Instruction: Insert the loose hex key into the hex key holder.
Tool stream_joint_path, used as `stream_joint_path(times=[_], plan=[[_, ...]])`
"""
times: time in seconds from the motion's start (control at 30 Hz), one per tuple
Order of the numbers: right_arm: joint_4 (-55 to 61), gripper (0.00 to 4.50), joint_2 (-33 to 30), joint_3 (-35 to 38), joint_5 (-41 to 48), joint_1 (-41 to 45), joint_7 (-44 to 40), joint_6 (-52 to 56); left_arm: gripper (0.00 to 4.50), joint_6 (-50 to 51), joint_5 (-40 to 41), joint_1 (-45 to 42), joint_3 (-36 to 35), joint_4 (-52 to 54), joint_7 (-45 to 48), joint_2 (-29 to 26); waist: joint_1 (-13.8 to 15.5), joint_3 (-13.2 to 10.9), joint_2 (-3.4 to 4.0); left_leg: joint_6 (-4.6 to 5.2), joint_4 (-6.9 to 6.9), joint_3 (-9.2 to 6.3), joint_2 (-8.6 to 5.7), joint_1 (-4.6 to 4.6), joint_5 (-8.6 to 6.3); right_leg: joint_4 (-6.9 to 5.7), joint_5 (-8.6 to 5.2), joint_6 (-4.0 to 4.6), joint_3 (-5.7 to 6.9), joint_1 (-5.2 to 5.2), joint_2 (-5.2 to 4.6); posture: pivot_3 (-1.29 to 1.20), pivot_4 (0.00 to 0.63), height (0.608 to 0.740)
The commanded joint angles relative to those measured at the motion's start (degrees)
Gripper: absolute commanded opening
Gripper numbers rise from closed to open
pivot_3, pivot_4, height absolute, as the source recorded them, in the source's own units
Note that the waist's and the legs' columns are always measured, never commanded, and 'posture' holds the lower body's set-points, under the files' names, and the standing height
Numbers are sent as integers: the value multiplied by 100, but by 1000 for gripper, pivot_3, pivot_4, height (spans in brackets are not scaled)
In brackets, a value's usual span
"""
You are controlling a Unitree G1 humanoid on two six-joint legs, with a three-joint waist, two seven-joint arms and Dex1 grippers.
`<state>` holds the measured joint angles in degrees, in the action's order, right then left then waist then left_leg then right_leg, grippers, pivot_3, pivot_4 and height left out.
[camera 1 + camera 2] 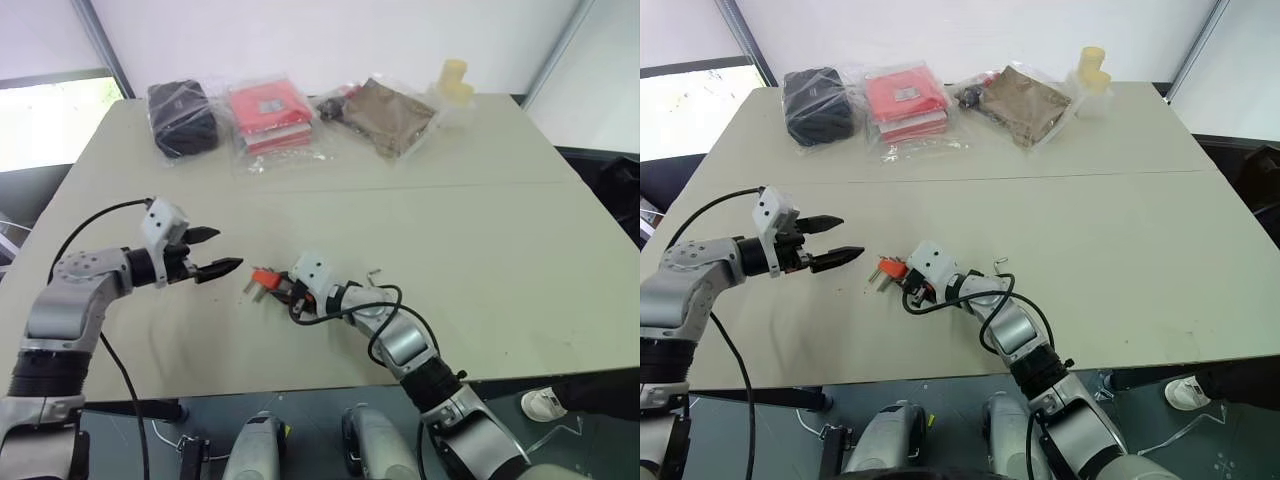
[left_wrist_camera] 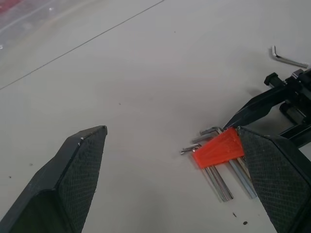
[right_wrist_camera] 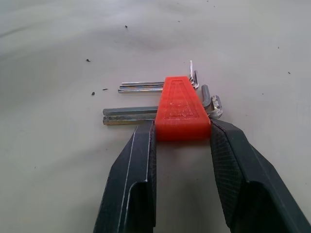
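Note:
My right gripper's black fingers are already covering the wide end of the hex key holder, so my left gripper should grab the hex key holder by its free narrow end (image 1: 258, 273).
The hex key holder (image 3: 181, 104), a small orange-red block with several thin grey keys sticking out of it, lies flat on the beige table (image 1: 500, 250) near its front middle. My right gripper (image 1: 287, 288) reaches in low from the right, and its two black fingers (image 3: 141, 160) press against both sides of the holder's wide end. The loose hex key (image 1: 375, 271), a thin L-shaped rod, lies on the table just right of that gripper, beside its wrist. My left gripper (image 1: 226, 250) hovers open to the left of the holder (image 1: 262, 277), pointing at it, with nothing between its fingers (image 2: 80, 170).
Along the table's far edge lie a black pouch (image 1: 182, 117), a red packet in clear wrap (image 1: 268, 112), a brown packet in clear wrap (image 1: 385, 113) and a yellow cup stack (image 1: 453, 82). A cable (image 1: 345, 312) loops beside my right wrist.

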<state>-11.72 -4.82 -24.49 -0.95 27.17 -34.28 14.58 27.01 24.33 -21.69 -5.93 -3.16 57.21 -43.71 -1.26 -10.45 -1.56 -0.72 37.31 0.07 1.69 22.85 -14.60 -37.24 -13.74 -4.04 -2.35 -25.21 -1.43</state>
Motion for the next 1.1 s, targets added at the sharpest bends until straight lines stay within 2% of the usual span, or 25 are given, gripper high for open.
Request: stream_joint_path(times=[0.03, 0.1, 0.2, 0.3, 0.4, 0.47, 0.53, 0.63, 0.7, 0.9, 1.1], plan=[[433, 983, -316, -89, -264, 80, -176, -649, 4500, 9, 133, -92, -129, 97, 38, 37, 3, 0, 0, 0, 0, 0, 0, 0, 0, 0, 0, 0, 0, 0, 0, 0, 150, 740], [659, 983, -705, -15, -430, 291, -323, -1163, 4500, 150, 252, -214, -157, -46, 140, 61, 28, -1, 2, 0, 2, 0, -4, 4, 0, 1, 0, 0, 0, -1, -2, 0, 150, 740], [684, 983, -1737, 123, -902, 845, -622, -2535, 4500, 397, 443, -543, -136, -448, 523, -11, 37, -9, 4, 0, 12, -2, -8, 9, 0, 2, 1, -1, 2, 0, -3, 0, 150, 740], [68, 983, -2658, 225, -1466, 1581, -478, -4063, 4500, 683, 591, -1036, -29, -881, 978, -35, 21, -9, 2, -1, 13, -2, -13, 12, 0, 5, 0, -3, 2, 0, -3, 0, 150, 740], [-742, 983, -3177, 222, -2120, 2297, -21, -5377, 4500, 798, 641, -1493, 70, -1294, 1328, 68, 7, -8, 0, -1, 4, -1, -13, 10, 0, 4, -1, -2, 2, -4, 2, 0, 150, 740], [-1220, 983, -3322, 214, -2398, 2706, 248, -5989, 4500, 758, 594, -1782, 163, -1558, 1475, 232, -19, -8, 0, 0, -4, 0, -13, 6, 0, 3, -1, -2, 0, -6, 3, 0, 150, 740], [-1702, 983, -3434, 233, -2624, 3189, 455, -6569, 4500, 601, 544, -2219, 274, -1937, 1577, 621, -23, -10, 2, -1, -8, 3, -13, 6, 1, 3, 0, -1, -2, -8, 2, 0, 150, 740], [-2199, 983, -3452, 203, -2651, 3525, 464, -6954, 4500, 151, 428, -2827, 383, -2590, 1581, 1324, -84, -12, 0, -2, 0, 5, -14, 14, 2, 2, 1, -1, -6, -12, -1, 0, 150, 740], [-2397, 983, -3436, 189, -2669, 3622, 498, -7116, 4500, -124, 309, -3037, 416, -2945, 1620, 1557, -59, -15, -4, -4, 16, -5, -20, 27, 4, 2, 4, -4, 3, -11, -8, 0, 150, 740], [-2537, 983, -3407, 214, -2571, 3662, 425, -7252, 4500, -689, 117, -3580, 403, -3840, 1793, 2022, -137, -15, -2, -3, 14, 3, -23, 26, 3, 2, 7, -10, -6, -14, -9, 0, 150, 740], [-2459, 983, -3397, 257, -2453, 3574, 338, -7186, 4500, -929, -17, -3928, 356, -4342, 1953, 2222, -126, -15, -2, -3, 11, 1, -21, 26, 4, 0, 7, -10, -6, -16, -6, 0, 150, 740]])
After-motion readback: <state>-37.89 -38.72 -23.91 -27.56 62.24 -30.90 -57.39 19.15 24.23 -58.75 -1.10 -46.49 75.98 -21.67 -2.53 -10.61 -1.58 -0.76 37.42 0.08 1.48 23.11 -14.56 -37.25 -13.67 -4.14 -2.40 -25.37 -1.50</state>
